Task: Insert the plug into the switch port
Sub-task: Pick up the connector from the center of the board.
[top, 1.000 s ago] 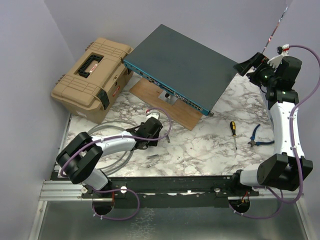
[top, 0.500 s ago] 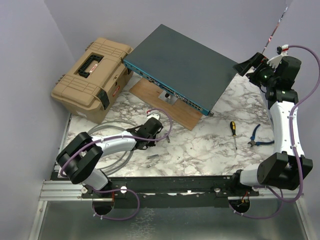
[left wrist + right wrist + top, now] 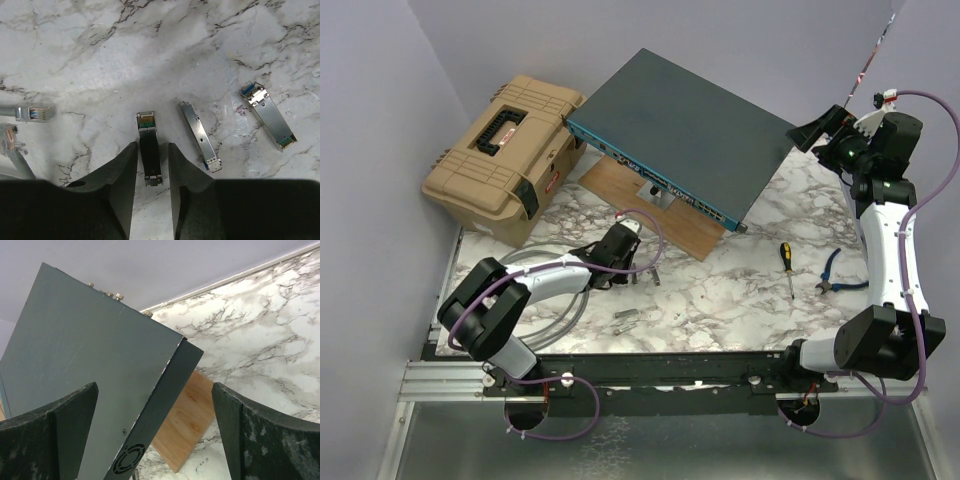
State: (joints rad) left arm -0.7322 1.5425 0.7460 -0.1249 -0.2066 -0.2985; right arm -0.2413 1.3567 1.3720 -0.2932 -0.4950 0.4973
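Observation:
My left gripper is going to grab the plug by its narrow sides next, near the plug's end opposite the gold contacts. The plug's contact end stays free to go into the switch port.
The switch (image 3: 685, 125), a flat dark grey-teal box, leans on a wooden board with its blue socket face (image 3: 650, 182) toward the near left. A small dark plug (image 3: 149, 150) with a metal end lies on the marble. My left gripper (image 3: 152, 145) (image 3: 625, 262) straddles it with the jaws drawn close. The left finger is almost against the plug and a thin gap shows on the right. My right gripper (image 3: 815, 130) (image 3: 155, 387) hovers wide open at the switch's (image 3: 90, 350) back right corner, holding nothing.
Two more silver modules (image 3: 200, 136) (image 3: 267, 117) lie right of the plug, and cable connectors (image 3: 32, 112) lie to its left. A tan toolbox (image 3: 505, 155) stands at the back left beside the wooden board (image 3: 650, 215). On the right lie a screwdriver (image 3: 786, 268) and pliers (image 3: 840, 275). A grey cable (image 3: 550, 300) loops at the near left.
My left gripper has shifted a little toward the far side and its jaws have narrowed around the plug. The right arm has not moved.

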